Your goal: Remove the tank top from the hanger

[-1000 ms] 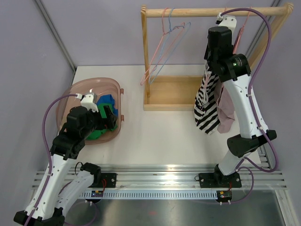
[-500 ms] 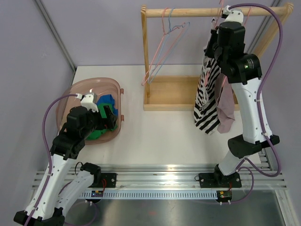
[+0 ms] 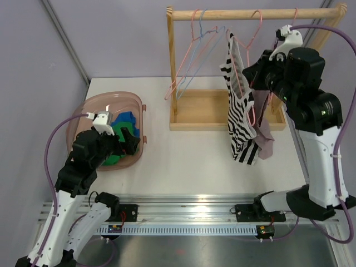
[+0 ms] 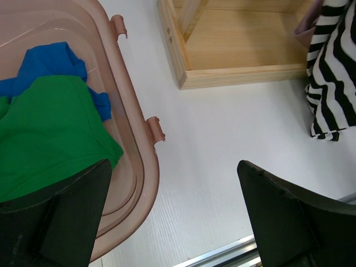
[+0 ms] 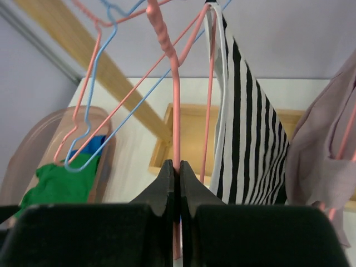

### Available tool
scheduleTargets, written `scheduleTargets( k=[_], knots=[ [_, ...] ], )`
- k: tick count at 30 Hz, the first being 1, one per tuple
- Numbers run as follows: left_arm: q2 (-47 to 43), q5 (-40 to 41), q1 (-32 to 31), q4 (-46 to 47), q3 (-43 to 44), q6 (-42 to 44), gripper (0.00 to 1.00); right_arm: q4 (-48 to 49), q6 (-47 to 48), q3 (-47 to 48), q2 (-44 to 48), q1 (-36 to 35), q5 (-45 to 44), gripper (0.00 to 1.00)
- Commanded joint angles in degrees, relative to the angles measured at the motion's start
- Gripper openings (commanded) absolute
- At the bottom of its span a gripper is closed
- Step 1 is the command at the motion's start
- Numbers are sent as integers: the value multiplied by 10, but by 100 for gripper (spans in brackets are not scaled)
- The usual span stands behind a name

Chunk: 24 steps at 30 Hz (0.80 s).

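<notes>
My left gripper grabs the striped tank top by its shoulder strap next, away from my right gripper, to slip the tank top off the hanger.
The black-and-white striped tank top hangs on a pink wire hanger whose hook is off the wooden rail, in front of it. My right gripper is shut on the hanger's pink wire just right of the top; in the right wrist view the striped fabric hangs beside the jaws. My left gripper is open and empty over the basket's right rim; in the left wrist view the top's hem shows at the far right.
A pink plastic basket holds green and blue clothes. The wooden rack's base tray lies behind. Empty pink and blue hangers hang at the rail's left. A mauve garment hangs behind the striped top.
My right arm has swung right and higher, away from the rail. The hanger and striped top have tilted. The left arm has barely moved.
</notes>
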State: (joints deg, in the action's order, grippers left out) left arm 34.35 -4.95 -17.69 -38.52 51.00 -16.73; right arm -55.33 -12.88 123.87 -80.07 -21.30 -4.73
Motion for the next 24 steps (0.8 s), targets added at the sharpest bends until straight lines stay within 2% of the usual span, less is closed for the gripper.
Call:
scheduleTargets(
  k=[1, 4, 8, 13, 19, 20, 24],
  knots=[
    [-1, -34, -15, 35, 33, -7, 99, 30, -20, -77, 90, 1, 100, 0],
    [7, -34, -39, 42, 80, -22, 99, 37, -32, -164, 161, 1, 154, 0],
    [39, 9, -99, 46, 174, -26, 99, 21, -39, -245, 234, 2, 222, 0],
    [109, 79, -191, 55, 257, -18, 99, 3, -54, -278, 308, 1, 336, 0],
    [172, 181, -346, 94, 336, 15, 99, -7, -81, -276, 356, 1, 407, 0],
    [199, 217, -395, 95, 350, 24, 99, -18, -83, -263, 355, 1, 418, 0],
    [263, 327, -529, 113, 414, 112, 99, -42, -86, -221, 346, 1, 426, 0]
  ],
)
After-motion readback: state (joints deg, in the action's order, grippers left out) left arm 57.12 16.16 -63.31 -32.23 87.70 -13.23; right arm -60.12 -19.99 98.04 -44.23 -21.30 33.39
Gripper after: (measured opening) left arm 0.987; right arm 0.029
